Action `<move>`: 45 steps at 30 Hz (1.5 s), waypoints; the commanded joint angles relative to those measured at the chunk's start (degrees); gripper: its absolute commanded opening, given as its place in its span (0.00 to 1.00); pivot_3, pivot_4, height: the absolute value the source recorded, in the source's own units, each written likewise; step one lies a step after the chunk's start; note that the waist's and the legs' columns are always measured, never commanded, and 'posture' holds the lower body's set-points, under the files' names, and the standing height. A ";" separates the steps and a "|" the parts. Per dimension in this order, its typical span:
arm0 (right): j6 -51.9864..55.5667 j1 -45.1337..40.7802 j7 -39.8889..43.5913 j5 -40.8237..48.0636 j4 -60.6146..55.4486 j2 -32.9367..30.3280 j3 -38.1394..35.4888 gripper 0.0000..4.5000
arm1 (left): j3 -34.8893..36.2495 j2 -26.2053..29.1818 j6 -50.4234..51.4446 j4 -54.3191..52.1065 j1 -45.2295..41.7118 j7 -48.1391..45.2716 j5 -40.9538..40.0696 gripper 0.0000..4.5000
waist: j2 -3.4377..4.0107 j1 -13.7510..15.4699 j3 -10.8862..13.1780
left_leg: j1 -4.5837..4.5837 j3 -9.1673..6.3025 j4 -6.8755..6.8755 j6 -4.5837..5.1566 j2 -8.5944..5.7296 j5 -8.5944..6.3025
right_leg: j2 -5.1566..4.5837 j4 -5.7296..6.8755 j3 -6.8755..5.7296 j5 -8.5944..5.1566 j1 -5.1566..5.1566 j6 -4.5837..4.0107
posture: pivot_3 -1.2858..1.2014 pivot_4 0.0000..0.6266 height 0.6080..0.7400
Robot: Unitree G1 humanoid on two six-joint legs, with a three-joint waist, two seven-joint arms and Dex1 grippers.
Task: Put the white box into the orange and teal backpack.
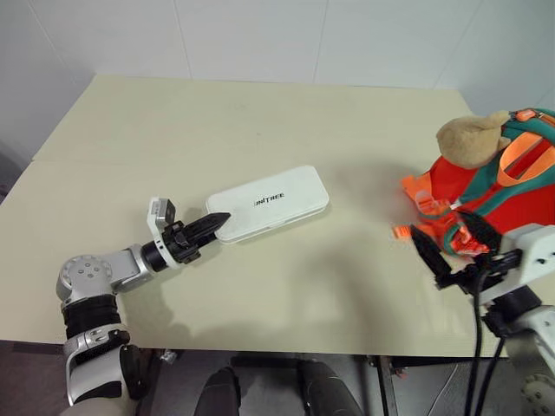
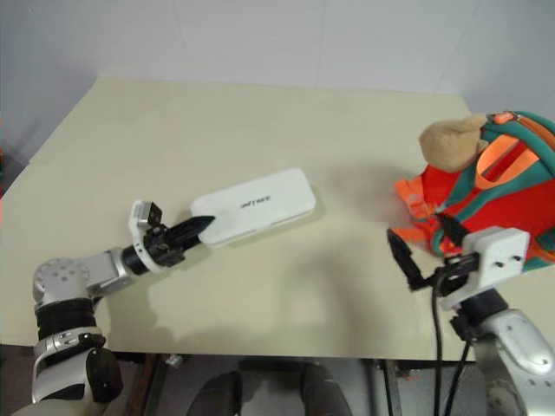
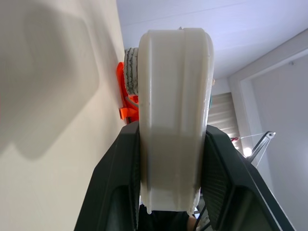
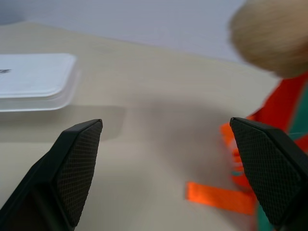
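My right gripper grips the backpack by its teal shoulder strap (image 1: 491, 198) next, to ready the orange and teal backpack for the white box (image 1: 269, 202).
The white box (image 1: 269, 202) lies lengthwise over the middle of the table, dark lettering on top. My left gripper (image 1: 211, 227) is shut on its near-left end, one black finger over the lid. In the left wrist view the box (image 3: 173, 120) stands edge-on between both fingers. The orange and teal backpack (image 1: 512, 191) sits at the table's right edge, a tan plush toy (image 1: 468, 139) on its top. My right gripper (image 1: 455, 247) hangs open just in front of the backpack's orange straps with nothing between its fingers (image 4: 77, 168). The box (image 4: 33, 77) is far off to that gripper's left.
The beige table (image 1: 260, 113) reaches back to a white wall. An orange strap (image 4: 219, 197) trails from the backpack onto the tabletop. Black cables (image 1: 475, 347) hang from my right wrist past the table's front edge.
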 commanded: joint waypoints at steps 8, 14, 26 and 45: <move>-5.60 -6.44 -1.50 0.07 13.31 -4.53 -3.81 1.00 | 0.17 1.23 0.23 -1.58 -0.51 -1.51 -1.97 0.29 | 0.01 0.12 0.00 | 0.01 0.00 -0.25 0.00 0.00 0.01 | -0.01 -0.07 0.00 -0.01 -0.04 -0.01 | 0.52 0.24 1.00; -6.85 -7.35 -2.85 -0.10 15.64 -4.25 -3.48 1.00 | 1.24 1.78 0.63 -3.40 1.18 -0.89 -2.73 0.29 | 0.01 0.15 0.00 | 0.00 0.01 -0.33 -0.01 0.00 0.00 | -0.01 -0.11 0.00 -0.02 -0.05 -0.02 | 0.52 0.24 1.00; -9.59 -4.61 -4.19 1.81 17.69 -2.97 -4.05 1.00 | 2.02 1.63 1.34 -4.44 1.06 -0.11 -3.13 0.29 | 0.01 0.00 0.00 | 0.02 0.02 -0.31 -0.01 0.00 0.01 | -0.01 -0.10 0.01 -0.01 -0.04 0.00 | 0.52 0.24 1.00; -16.71 -26.97 -3.75 -3.64 43.92 -5.71 4.31 0.80 | 5.00 0.73 2.16 -8.93 3.84 3.86 -6.59 0.29 | 0.04 -0.04 0.02 | 0.02 0.04 -0.32 -0.03 0.00 0.04 | -0.02 -0.05 0.02 0.01 -0.06 0.03 | 0.52 0.24 1.00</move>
